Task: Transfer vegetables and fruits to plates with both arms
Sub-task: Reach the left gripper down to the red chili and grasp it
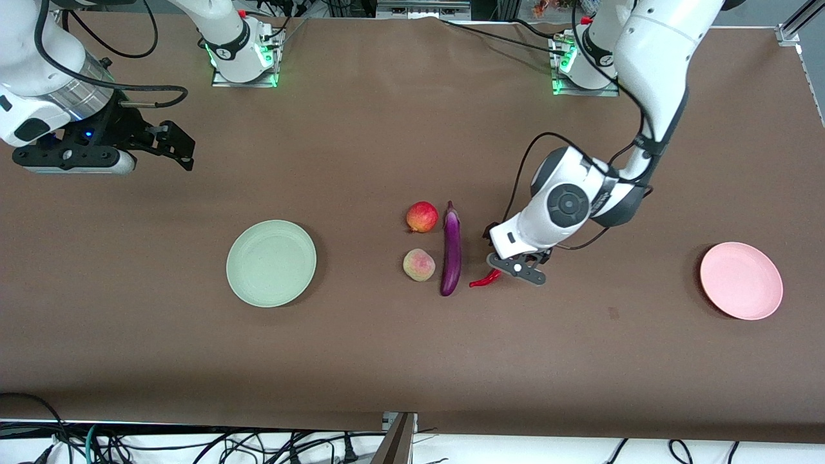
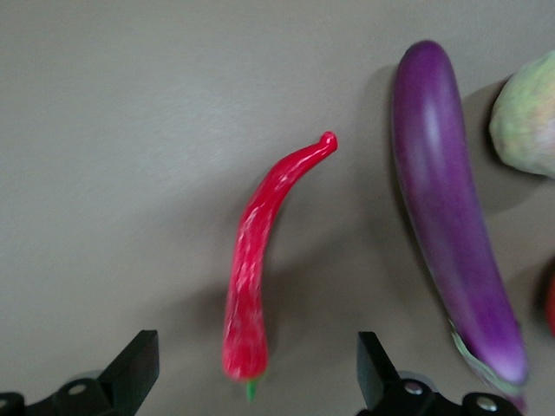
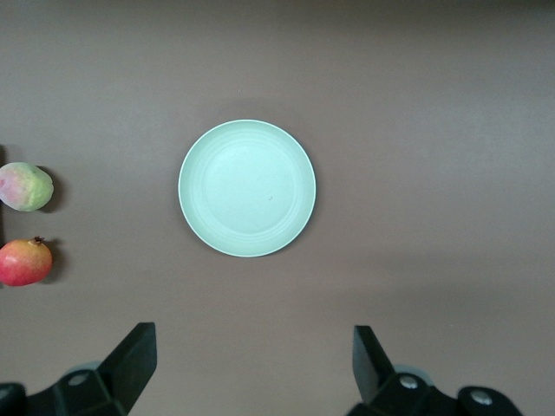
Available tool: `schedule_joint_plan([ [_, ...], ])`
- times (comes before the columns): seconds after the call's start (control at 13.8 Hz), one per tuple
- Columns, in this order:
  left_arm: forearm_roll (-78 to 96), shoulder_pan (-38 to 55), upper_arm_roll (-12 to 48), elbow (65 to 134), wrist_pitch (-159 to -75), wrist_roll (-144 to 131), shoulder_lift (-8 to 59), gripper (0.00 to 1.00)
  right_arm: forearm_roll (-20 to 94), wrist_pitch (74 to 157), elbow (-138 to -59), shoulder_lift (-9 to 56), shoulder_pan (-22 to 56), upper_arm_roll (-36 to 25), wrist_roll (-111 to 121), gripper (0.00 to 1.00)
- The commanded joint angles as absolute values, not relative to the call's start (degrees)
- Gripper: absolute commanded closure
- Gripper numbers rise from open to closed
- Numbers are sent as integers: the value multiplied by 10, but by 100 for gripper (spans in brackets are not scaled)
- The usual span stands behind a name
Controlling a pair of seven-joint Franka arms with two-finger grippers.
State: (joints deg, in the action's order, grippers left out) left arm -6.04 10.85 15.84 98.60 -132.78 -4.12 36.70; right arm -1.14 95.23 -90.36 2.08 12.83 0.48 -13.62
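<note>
Next, the left gripper grabs the red chili pepper by its green stem end (image 2: 246, 364), to transfer the chili to the pink plate.
In the table's middle lie the purple eggplant (image 1: 451, 251) (image 2: 447, 225), the red chili pepper (image 1: 485, 279) (image 2: 256, 260), the red-yellow fruit (image 1: 422, 216) (image 3: 24, 263) and the paler peach (image 1: 419, 265) (image 3: 24, 186). My left gripper (image 1: 514, 268) (image 2: 257, 364) is open over the chili's green stem end, with one finger on each side and neither touching it. My right gripper (image 1: 175, 147) (image 3: 253, 360) hangs open and holds nothing, up in the air at the right arm's end of the table. The green plate (image 1: 271, 263) (image 3: 247, 188) and the pink plate (image 1: 741, 280) hold nothing.
The peach (image 2: 529, 113) shows beside the eggplant in the left wrist view. The pink plate sits toward the left arm's end of the table and the green plate toward the right arm's end. The two arm bases (image 1: 245, 61) (image 1: 583, 71) stand along the table's edge farthest from the front camera.
</note>
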Motion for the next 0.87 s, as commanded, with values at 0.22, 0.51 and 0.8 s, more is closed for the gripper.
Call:
schedule_joint_plan([
  [0.22, -90, 115, 156, 990, -1414, -41, 418, 0, -11, 948, -904, 17, 127, 7, -138, 0],
  [0.51, -91, 113, 156, 996, -1412, -33, 411, 100, -12, 950, -903, 17, 127, 7, -140, 0],
  [0.8, -91, 99, 152, 999, -1389, -8, 396, 100, -11, 955, -902, 28, 138, 10, -139, 0],
])
